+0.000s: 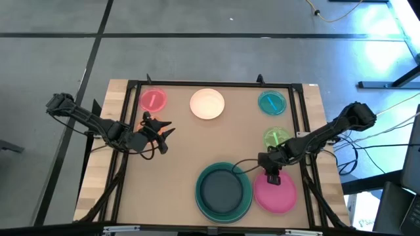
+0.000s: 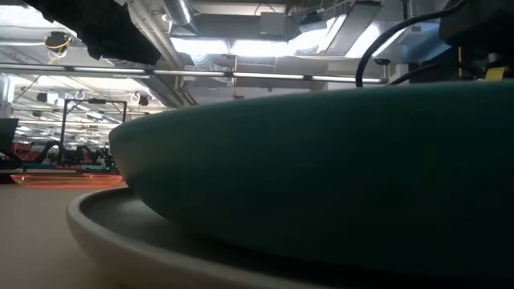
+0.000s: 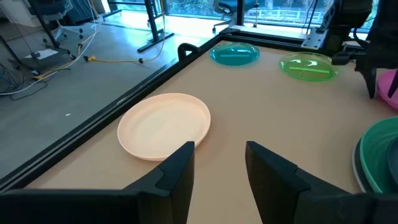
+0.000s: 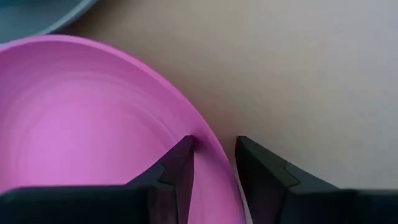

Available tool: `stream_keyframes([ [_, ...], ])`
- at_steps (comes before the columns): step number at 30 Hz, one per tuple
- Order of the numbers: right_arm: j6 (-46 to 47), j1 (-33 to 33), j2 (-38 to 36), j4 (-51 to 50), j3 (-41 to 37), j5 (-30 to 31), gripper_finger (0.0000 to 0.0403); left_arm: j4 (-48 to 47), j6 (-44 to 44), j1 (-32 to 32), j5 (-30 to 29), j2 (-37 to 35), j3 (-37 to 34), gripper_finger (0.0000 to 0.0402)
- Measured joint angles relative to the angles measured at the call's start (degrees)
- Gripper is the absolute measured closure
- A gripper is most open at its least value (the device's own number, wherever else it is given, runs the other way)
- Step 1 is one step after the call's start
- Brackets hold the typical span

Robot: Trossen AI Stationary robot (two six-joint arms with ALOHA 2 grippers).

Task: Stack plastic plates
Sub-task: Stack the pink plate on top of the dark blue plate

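Note:
My right gripper should close on the pink plate now. The plate has its rim (image 4: 215,147) between both fingers, level with them near the table, so my gripper would hold the plate if it closed now.
A large pink plate (image 1: 275,193) lies at the table's near right, beside a stack of a dark blue plate (image 1: 222,189) in a teal plate (image 1: 244,203) in a grey plate. My right gripper (image 1: 272,177) points down over the pink plate's far rim (image 4: 211,146). It is open, with one finger over the plate's inside and the other over the table outside it. My left gripper (image 1: 164,131) hangs open over the table's left part, holding nothing. A cream plate (image 1: 207,103) and small pink (image 1: 153,99), blue (image 1: 272,102) and green (image 1: 276,137) plates rest flat on the table.
A black frame (image 1: 216,83) borders the tan table top. In the low view the teal plate (image 2: 321,160) fills the picture, sitting in a grey plate (image 2: 120,233). Bare table lies between the two grippers at the middle (image 1: 210,144).

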Motion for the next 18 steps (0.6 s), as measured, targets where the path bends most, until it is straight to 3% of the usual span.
stream_keyframes([
  [7,-1.6,-0.14,0.88,0.27,-0.02,0.41,0.029,-0.02,0.02,0.01,-0.02,0.0,0.0,0.0265],
  [16,-5.95,-0.17,0.91,1.19,-0.08,-0.29,0.0389,-0.01,0.04,0.01,-0.05,0.0,0.0,0.0265],
  [18,-7.47,-0.14,0.91,1.5,0.01,-0.35,0.0396,-0.02,0.04,0.0,-0.05,0.0,0.0,0.0265],
])
